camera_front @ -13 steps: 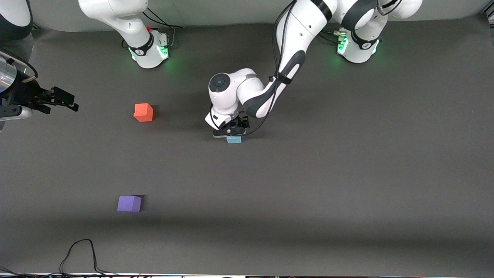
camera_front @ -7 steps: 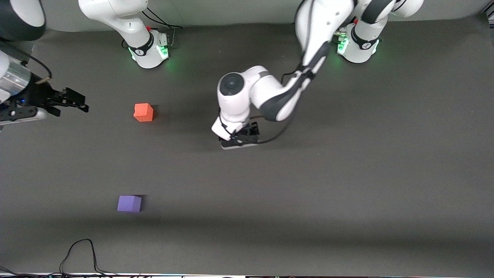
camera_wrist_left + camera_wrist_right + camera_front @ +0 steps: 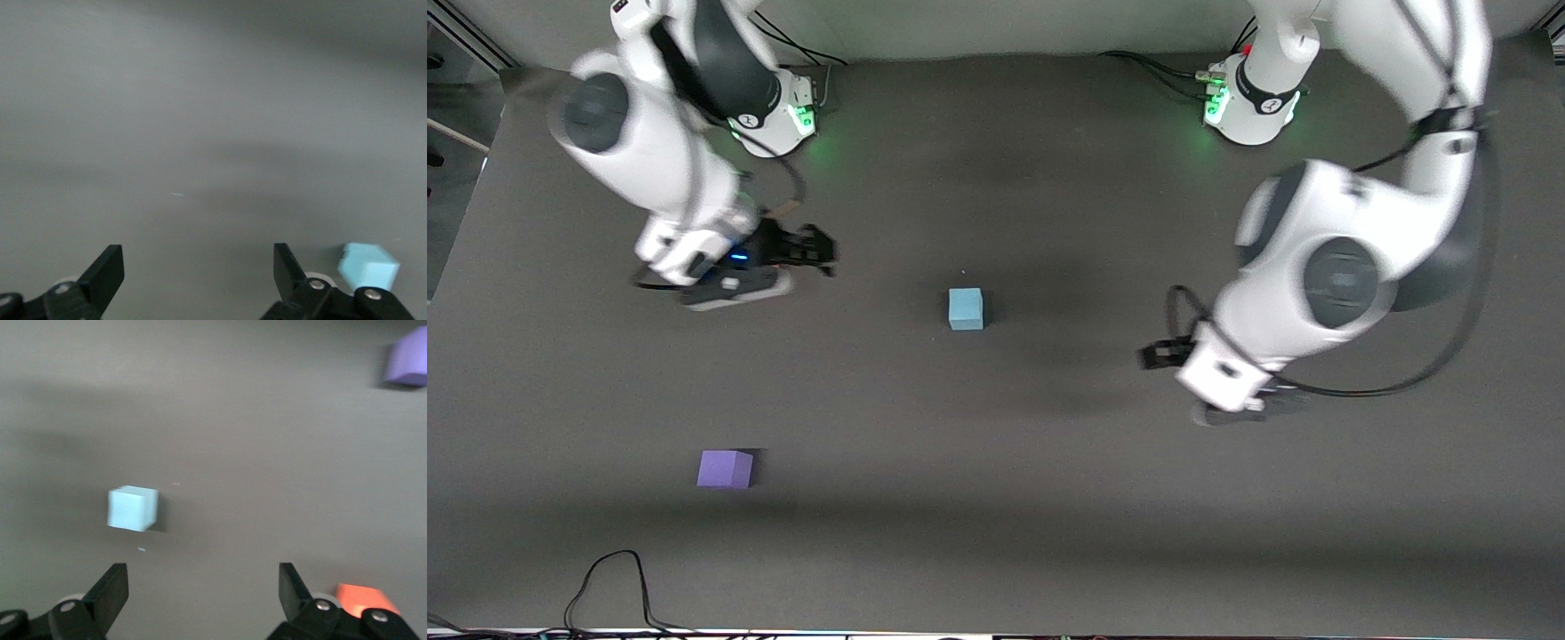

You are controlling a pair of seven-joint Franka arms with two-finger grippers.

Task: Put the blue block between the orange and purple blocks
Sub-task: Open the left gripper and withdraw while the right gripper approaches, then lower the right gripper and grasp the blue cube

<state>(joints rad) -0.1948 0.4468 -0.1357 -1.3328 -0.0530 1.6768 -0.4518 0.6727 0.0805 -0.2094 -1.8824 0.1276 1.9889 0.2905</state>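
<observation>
I need to set the blue block [image 3: 966, 308] between the orange and purple blocks, so I should next grab it by its opposite sides with my right gripper.
The blue block [image 3: 966, 308] sits alone on the dark mat near the table's middle; it also shows in the left wrist view [image 3: 369, 267] and the right wrist view [image 3: 133, 508]. The purple block [image 3: 725, 468] lies nearer the front camera, toward the right arm's end, and shows in the right wrist view [image 3: 407, 357]. The orange block is hidden under the right arm in the front view and shows only in the right wrist view [image 3: 363, 600]. My right gripper [image 3: 818, 247] [image 3: 203, 577] is open and empty, over the mat beside the orange block. My left gripper [image 3: 1154, 356] [image 3: 198, 257] is open and empty, toward the left arm's end from the blue block.
The two arm bases [image 3: 774, 116] [image 3: 1249, 102] stand along the table's back edge. A black cable [image 3: 609, 582] loops on the mat at the front edge, near the purple block.
My left gripper has left the blue block and swung toward the left arm's end. My right arm has swept in from the table's end over the orange block. The blocks have not moved.
</observation>
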